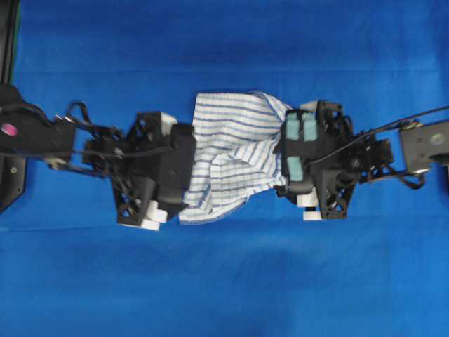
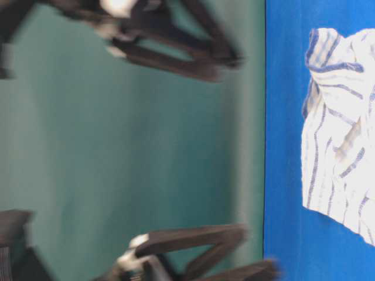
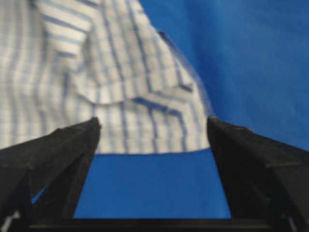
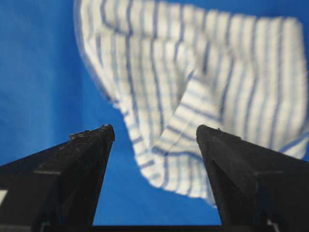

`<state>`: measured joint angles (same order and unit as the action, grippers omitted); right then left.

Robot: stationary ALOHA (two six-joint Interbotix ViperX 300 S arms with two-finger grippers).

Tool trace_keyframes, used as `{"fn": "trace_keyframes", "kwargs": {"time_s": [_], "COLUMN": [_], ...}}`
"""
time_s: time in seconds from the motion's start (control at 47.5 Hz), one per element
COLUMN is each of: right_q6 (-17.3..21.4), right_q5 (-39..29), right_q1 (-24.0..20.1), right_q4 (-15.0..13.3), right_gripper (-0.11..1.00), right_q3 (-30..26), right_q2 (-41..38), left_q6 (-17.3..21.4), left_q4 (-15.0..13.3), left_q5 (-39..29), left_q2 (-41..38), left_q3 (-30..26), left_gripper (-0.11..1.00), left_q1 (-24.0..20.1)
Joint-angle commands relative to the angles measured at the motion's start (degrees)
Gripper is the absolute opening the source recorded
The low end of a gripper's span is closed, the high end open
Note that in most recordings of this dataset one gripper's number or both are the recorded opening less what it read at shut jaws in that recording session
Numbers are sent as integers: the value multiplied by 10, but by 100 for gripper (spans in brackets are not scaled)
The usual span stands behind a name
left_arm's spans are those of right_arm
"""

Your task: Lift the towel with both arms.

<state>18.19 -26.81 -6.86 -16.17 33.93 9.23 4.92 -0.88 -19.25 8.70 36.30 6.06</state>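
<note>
My left gripper grips the towel's rumpled hem point(image 3: 155, 135) beside the towel's corner next to lift the towel point(image 3: 111, 72), because the towel's striped middle lies folded over itself and slack.
The towel point(image 1: 231, 154), white with blue stripes, lies crumpled on the blue cloth between my two arms. My left gripper point(image 1: 184, 165) stands at its left edge, jaws spread wide. In the left wrist view the left gripper point(image 3: 153, 121) frames the towel's point(image 3: 111, 72) near hem, and its black fingers point(image 3: 63, 154) hold nothing. At the towel's right edge my right gripper point(image 1: 289, 151) shows its teal pads point(image 1: 302, 126). The right gripper point(image 4: 154, 128) is open too, a folded towel point(image 4: 203, 77) corner lying beyond its tips. The table-level view shows the towel point(image 2: 340, 129) crumpled.
The blue tablecloth point(image 1: 224, 281) covers the whole table around the towel. A black mount point(image 1: 14, 133) sits at the left edge and another black mount point(image 1: 428, 144) at the right. Blurred arm parts point(image 2: 176, 52) cross a green backdrop point(image 2: 117, 146) in the table-level view.
</note>
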Motion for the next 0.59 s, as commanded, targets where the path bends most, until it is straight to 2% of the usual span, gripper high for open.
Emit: {"fn": "trace_keyframes", "kwargs": {"time_s": [0.0,0.232,0.569], "right_q6": [4,11,11], "right_q5": [32,96,141], "right_q1": [-2,-2,-2], "right_q4": [2,3,3], "right_gripper": [68,68,68], "right_q3": [4,19,23], "right_q2": [-21,-97,-162], "left_q6": [-1,-3,-3], "left_q4": [-2,-2,-3], "left_q5": [31,60,131], "left_q2": [-29,-117,-168], "left_q3": [1,-1,15], "left_gripper": [87,89,89], "left_q1": [4,12,18]}}
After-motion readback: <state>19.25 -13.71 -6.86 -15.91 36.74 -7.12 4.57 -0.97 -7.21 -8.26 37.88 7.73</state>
